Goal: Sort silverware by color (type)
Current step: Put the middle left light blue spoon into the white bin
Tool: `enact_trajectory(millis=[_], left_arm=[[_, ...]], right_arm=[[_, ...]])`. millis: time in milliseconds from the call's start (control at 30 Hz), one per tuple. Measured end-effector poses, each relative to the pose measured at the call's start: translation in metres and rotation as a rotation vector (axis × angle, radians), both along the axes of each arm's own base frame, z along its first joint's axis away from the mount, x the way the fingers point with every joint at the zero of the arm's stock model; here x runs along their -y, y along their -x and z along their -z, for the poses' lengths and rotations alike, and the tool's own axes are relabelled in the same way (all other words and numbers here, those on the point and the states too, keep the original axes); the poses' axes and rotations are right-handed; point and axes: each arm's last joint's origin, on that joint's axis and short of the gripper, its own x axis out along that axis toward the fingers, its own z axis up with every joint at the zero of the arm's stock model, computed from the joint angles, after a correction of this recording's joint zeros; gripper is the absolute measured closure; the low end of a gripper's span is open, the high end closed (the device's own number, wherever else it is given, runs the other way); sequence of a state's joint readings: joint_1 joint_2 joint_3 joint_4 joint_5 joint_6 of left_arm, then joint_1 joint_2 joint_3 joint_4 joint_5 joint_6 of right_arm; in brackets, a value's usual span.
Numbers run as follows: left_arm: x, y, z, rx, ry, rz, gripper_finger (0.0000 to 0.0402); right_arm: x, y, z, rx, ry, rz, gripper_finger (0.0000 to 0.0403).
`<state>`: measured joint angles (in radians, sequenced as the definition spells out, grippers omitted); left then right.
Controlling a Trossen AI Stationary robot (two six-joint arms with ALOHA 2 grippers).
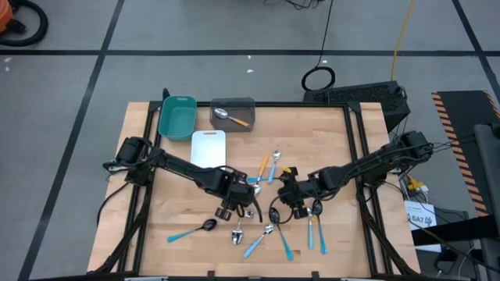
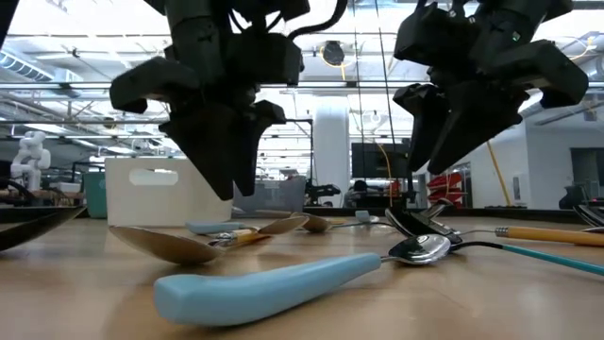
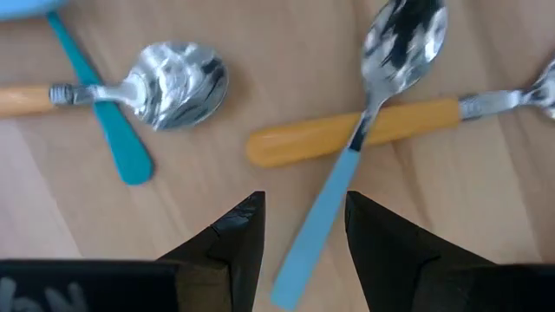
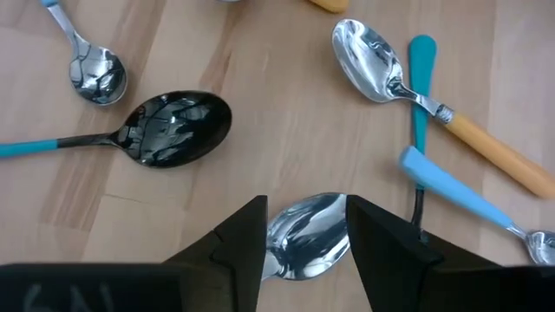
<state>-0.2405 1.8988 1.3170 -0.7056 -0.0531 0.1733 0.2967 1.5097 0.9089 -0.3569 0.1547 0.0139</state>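
The spoon needs to be sorted into the white tray, so my left gripper will grab it by its light-blue handle [image 3: 318, 227] next.
Spoons with orange or light-blue handles lie scattered on the wooden table [image 1: 180, 195]. My left gripper [image 3: 305, 225] [image 1: 233, 207] points down, open, over a light-blue-handled spoon [image 3: 334, 186]. Its fingers stand on either side of the handle, which crosses an orange handle [image 3: 408, 117] at its neck. My right gripper [image 4: 305, 225] [image 1: 291, 199] is open above a silver spoon bowl [image 4: 303, 234]. In the low view both grippers [image 2: 231, 175] [image 2: 439, 151] hang clear above the spoons. One orange spoon [image 1: 232, 117] lies in the grey tray [image 1: 242, 104].
A teal tray [image 1: 177, 115] and a white tray [image 1: 208, 147] stand at the far left beside the grey one. A black-bowled spoon [image 4: 173, 126] lies just beside the right gripper, and another [image 1: 205, 226] lies near the front left. Several more spoons crowd the near middle.
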Motion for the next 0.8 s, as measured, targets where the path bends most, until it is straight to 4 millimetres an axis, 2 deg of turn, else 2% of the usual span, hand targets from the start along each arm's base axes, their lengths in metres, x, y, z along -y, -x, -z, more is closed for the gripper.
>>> enact_trajectory(millis=[67,233,400,733,800], left_arm=[[0.003,0.000,0.000,0.007,0.007,-0.007,0.0243],[0.009,-0.001,0.018,-0.045,-0.017,0.005,0.0243],[0.014,-0.004,0.028,-0.035,-0.059,0.012,0.0243],[0.010,-0.004,0.028,-0.052,-0.057,-0.002,0.0245],[0.011,-0.005,0.034,-0.060,-0.055,-0.002,0.0254]], right_arm=[[-0.002,0.000,0.000,0.000,0.000,-0.006,0.0250],[-0.007,0.004,0.001,-0.022,0.005,-0.025,0.0250],[-0.010,0.006,0.001,-0.026,-0.002,-0.017,0.0250],[-0.010,0.005,0.001,-0.023,-0.001,-0.014,0.0250],[-0.010,0.005,0.001,-0.023,-0.003,-0.011,0.0250]])
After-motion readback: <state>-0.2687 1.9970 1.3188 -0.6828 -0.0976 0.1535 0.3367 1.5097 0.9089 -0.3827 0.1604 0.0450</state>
